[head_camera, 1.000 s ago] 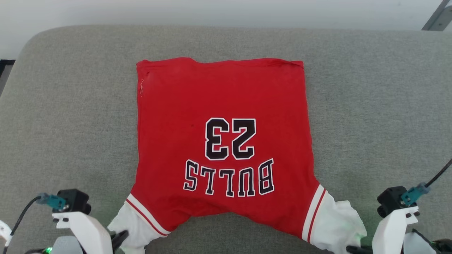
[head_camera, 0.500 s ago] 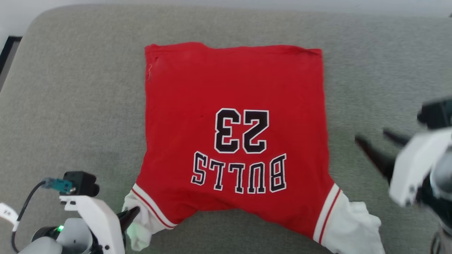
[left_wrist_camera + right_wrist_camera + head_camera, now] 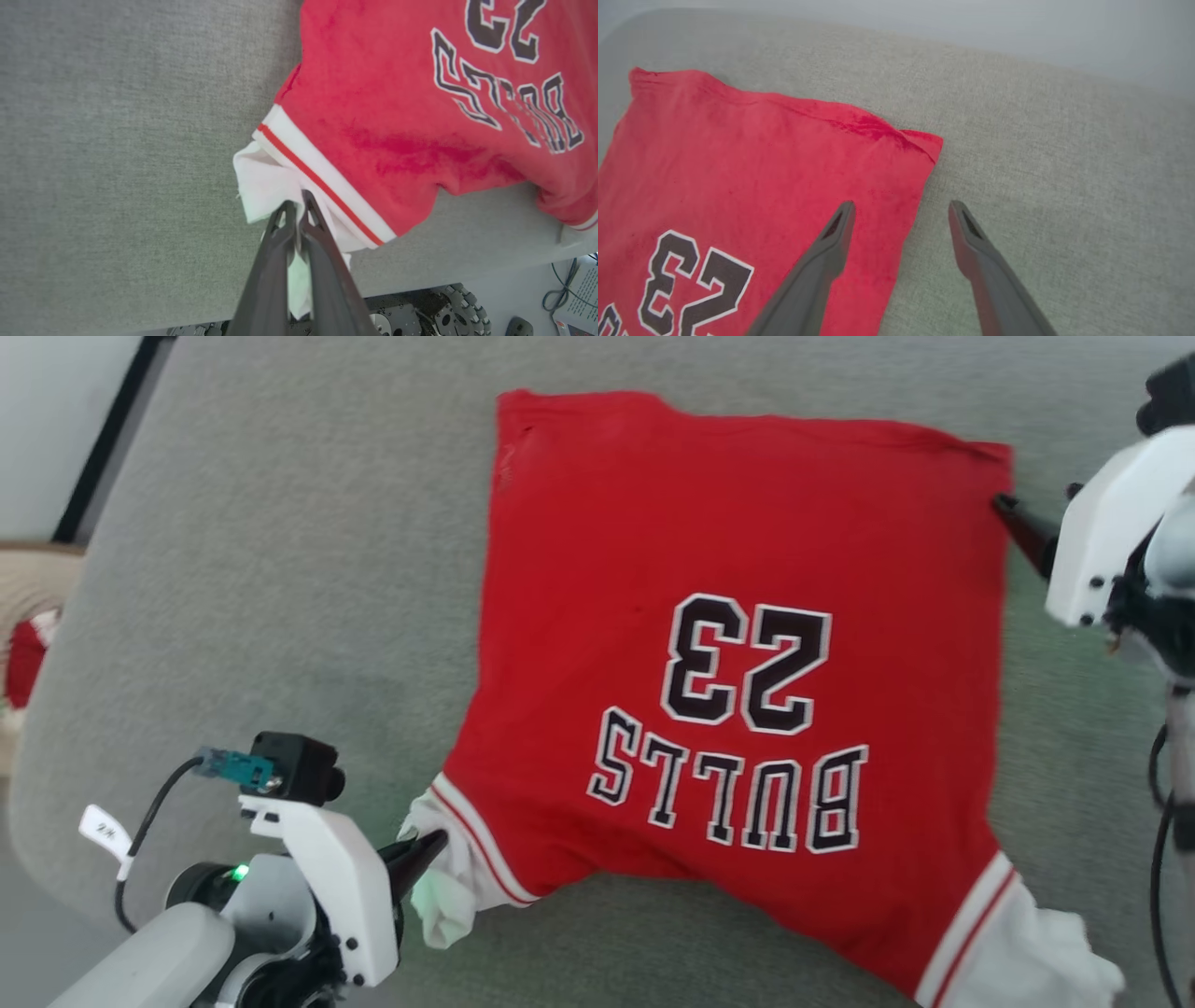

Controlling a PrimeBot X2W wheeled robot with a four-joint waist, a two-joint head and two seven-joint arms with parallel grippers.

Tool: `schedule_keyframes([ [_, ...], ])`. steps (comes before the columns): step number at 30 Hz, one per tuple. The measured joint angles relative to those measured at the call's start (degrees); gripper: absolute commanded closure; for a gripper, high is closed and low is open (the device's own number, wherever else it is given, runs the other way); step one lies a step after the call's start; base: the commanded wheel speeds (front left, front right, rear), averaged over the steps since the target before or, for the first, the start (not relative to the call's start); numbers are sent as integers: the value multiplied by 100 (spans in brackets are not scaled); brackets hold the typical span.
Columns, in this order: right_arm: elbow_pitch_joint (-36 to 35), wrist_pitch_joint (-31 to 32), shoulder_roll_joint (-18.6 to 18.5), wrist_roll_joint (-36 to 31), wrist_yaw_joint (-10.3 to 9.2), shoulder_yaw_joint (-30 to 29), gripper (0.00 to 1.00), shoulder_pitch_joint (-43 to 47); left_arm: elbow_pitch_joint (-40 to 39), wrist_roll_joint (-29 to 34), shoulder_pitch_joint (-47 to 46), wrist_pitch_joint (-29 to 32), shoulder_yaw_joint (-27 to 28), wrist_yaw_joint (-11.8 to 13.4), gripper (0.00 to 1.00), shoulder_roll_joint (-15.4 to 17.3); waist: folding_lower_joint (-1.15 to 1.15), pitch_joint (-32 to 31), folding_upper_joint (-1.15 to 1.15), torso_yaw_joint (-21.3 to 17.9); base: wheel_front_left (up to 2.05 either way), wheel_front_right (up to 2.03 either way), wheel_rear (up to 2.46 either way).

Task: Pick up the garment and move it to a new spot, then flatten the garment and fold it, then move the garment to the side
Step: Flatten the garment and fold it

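Observation:
The red garment (image 3: 747, 569) is lying flat on the cushion, so I should pinch it next with my right gripper by its side edge near the hem corner (image 3: 1006, 504).
The red garment (image 3: 747, 569) lies flat on the grey cushion (image 3: 280, 569), its dark "23 BULLS" lettering upside down to me. My left gripper (image 3: 431, 847) is shut on the near-left white sleeve (image 3: 261, 182), and its closed tips (image 3: 296, 205) pinch the cloth beside the striped trim. My right gripper (image 3: 1036, 502) stands open at the far right hem corner (image 3: 931, 142). One of its fingers (image 3: 831, 238) is over the red cloth and the other is over bare cushion, so the pair (image 3: 901, 205) straddles the garment's side edge. The near-right white sleeve (image 3: 1036, 952) lies loose.
A beige basket (image 3: 33, 593) holding a small red-and-white cloth sits at the far left, off the cushion. The cushion's near edge drops to the robot's wheeled base (image 3: 420, 308) and the floor. A pale wall runs behind the cushion (image 3: 1017, 37).
The head camera has swung, so the whole picture shifted right and up. My right gripper rose from the near-right sleeve to the far right hem corner. The left gripper stays shut on its sleeve.

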Motion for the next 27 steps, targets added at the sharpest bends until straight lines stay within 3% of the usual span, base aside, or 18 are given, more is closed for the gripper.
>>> schedule_keyframes([
  [7,1792,442,-107,-337,0,-54,0,-928,216,43,-233,23,-122,-187,100,-243,0,238,0,384,0,0,0],
  [12,2607,837,-141,-471,-1,82,0,-1452,403,124,-383,29,-181,-312,100,-414,0,372,0,585,0,0,0],
  [13,2697,931,-165,-470,-4,183,64,-1528,435,124,-391,29,-197,-334,100,-432,0,388,0,604,0,0,0],
  [14,2742,993,-192,-464,-9,281,100,-1583,470,124,-402,29,-207,-350,100,-444,0,401,0,614,0,0,0],
  [21,2693,1032,-326,-78,0,902,100,-1607,649,123,-440,-31,-138,-383,100,-410,0,342,0,450,0,0,0],
  [27,1724,1192,-671,812,1,1631,100,-1145,650,118,-345,-141,35,-309,100,-168,0,195,0,89,0,0,0],
])
